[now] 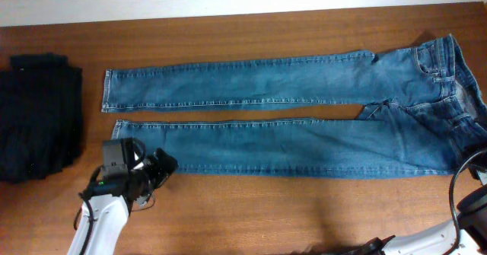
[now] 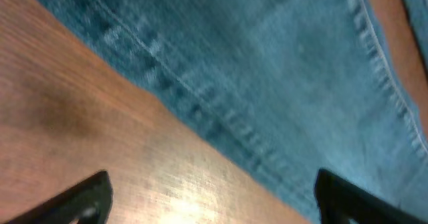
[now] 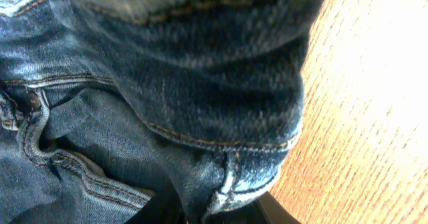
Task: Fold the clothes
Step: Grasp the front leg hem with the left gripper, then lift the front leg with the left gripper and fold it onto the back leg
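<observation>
My left gripper is to take hold of the lower leg next, by its stitched edge near the hem, to fold that leg over onto the other leg.
The blue denim jeans [image 1: 304, 118] lie flat on the wooden table [image 1: 266, 209], with the legs pointing left and the waistband at the right edge. My left gripper [image 1: 162, 166] is just below the lower leg, near its hem end. In the left wrist view its fingers [image 2: 214, 200] are wide open over bare wood, with the leg's stitched edge [image 2: 221, 117] just beyond them. My right gripper [image 3: 214, 214] is at the waistband's near corner and is shut on a bunched fold of the jeans [image 3: 200, 83]. Its fingertips are mostly hidden under the denim.
A pile of black folded garments [image 1: 38, 118] lies at the far left of the table. The right arm and its cable loop [image 1: 466, 180] sit at the bottom right corner. A bare wood strip runs along the front edge.
</observation>
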`<state>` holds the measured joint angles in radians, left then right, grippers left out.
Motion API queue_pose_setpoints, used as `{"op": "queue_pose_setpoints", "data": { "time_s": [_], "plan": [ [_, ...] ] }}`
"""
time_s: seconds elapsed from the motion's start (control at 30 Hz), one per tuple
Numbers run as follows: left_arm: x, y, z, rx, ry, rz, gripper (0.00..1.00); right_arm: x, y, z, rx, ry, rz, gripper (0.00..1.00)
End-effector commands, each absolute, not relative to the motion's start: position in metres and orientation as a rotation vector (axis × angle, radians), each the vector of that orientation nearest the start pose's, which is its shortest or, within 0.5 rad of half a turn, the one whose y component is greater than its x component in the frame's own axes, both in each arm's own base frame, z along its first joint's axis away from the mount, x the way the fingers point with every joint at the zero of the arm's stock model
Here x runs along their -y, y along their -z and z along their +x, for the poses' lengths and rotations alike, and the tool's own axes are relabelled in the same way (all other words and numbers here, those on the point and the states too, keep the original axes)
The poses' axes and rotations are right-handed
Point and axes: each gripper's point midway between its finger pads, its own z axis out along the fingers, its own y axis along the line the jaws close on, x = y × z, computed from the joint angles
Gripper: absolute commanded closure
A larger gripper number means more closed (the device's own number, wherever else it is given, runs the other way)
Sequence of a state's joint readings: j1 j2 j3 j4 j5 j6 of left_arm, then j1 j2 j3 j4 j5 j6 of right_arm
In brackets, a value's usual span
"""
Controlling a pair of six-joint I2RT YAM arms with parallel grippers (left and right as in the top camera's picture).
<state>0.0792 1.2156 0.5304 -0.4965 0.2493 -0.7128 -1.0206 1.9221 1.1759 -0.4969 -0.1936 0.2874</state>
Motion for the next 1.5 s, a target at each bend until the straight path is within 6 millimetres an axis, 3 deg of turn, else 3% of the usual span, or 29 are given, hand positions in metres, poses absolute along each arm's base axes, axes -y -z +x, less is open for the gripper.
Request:
{"op": "queue_pose_setpoints", "data": {
  "time_s": [0.0, 0.23, 0.67, 0.83, 1.0, 1.1, 1.2, 1.33, 1.47],
  "plan": [
    [0.021, -0.009, 0.234, -2.593, 0.505, -1.194, 0.11, 0.33, -0.006, 0.242, -2.22, -0.103, 1.665, 0.71],
    [0.021, 0.009, 0.23, -2.539, 0.523, -1.214, 0.36, 0.331, -0.006, 0.243, -2.218, -0.103, 1.662, 0.71],
    [0.006, 0.006, 0.246, -2.412, 0.472, -1.276, 0.38, 0.33, -0.007, 0.244, -2.216, -0.116, 1.658, 0.7],
    [0.007, 0.016, 0.247, -2.432, 0.463, -1.289, 0.6, 0.33, -0.007, 0.244, -2.214, -0.115, 1.656, 0.7],
    [0.012, 0.028, 0.256, -2.445, 0.51, -1.282, 0.6, 0.331, -0.007, 0.245, -2.213, -0.113, 1.654, 0.7],
    [0.013, 0.031, 0.262, -2.437, 0.528, -1.272, 0.51, 0.331, -0.007, 0.245, -2.213, -0.113, 1.654, 0.7],
    [0.013, 0.034, 0.261, -2.444, 0.525, -1.277, 0.5, 0.331, -0.007, 0.245, -2.213, -0.113, 1.654, 0.7],
    [0.013, 0.036, 0.257, -2.458, 0.517, -1.287, 0.82, 0.331, -0.007, 0.245, -2.212, -0.113, 1.654, 0.7],
    [0.013, 0.035, 0.258, -2.455, 0.519, -1.284, 0.91, 0.33, -0.007, 0.247, -2.21, -0.131, 1.648, 0.7]
  ]
}}
